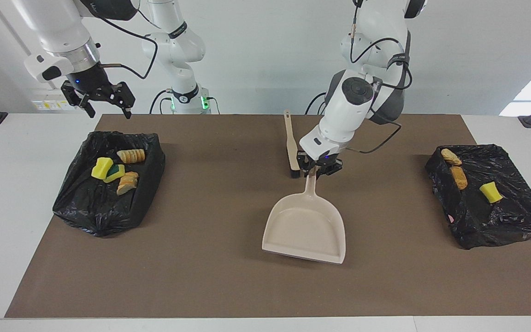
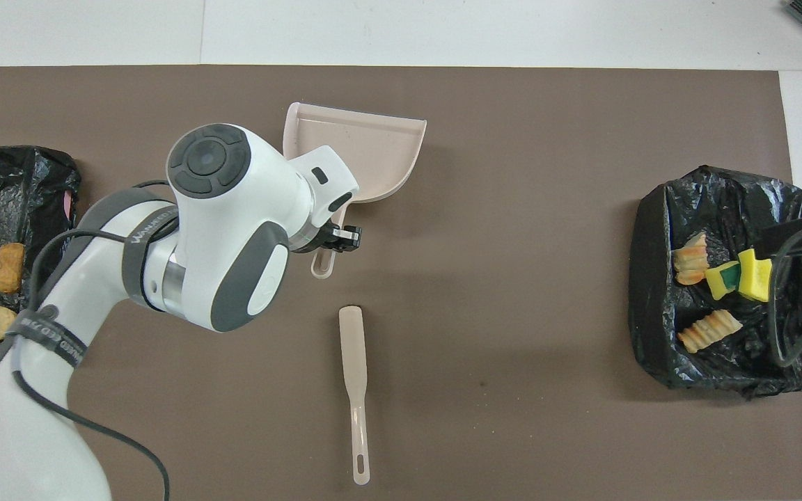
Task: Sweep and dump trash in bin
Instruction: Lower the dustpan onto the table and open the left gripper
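The left gripper should keep hold of the dustpan, because the dustpan's shadow is apart from the dustpan's rim and the dustpan would drop if the gripper opened now. The gripper should lower the dustpan about 7 cm first, then open to let go of it.
My left gripper (image 1: 315, 171) is shut on the handle of the empty beige dustpan (image 1: 304, 228), which sits low over the middle of the brown mat with its mouth pointing away from the robots; I cannot tell whether it touches the mat. The dustpan (image 2: 366, 149) lies just farther from the robots than the brush (image 2: 354, 390). Trash lies in two black-bagged bins: bread pieces (image 1: 459, 177) and a yellow sponge (image 1: 490, 191) in the bin (image 1: 500, 226) at the left arm's end, sponges (image 1: 102, 167) and bread (image 1: 131, 156) in the bin (image 1: 95, 216) at the right arm's end. My right gripper (image 1: 105, 112) hangs open and empty above that bin's outer side, away from the mat's middle.
The beige black-bristled brush (image 1: 292, 147) lies on the mat (image 1: 210, 276) right beside my left gripper, bristles pointing away from the robots. White tabletop (image 1: 7, 207) borders the mat at both ends. A cable (image 2: 784, 348) from the right arm hangs over its bin (image 2: 651, 278).
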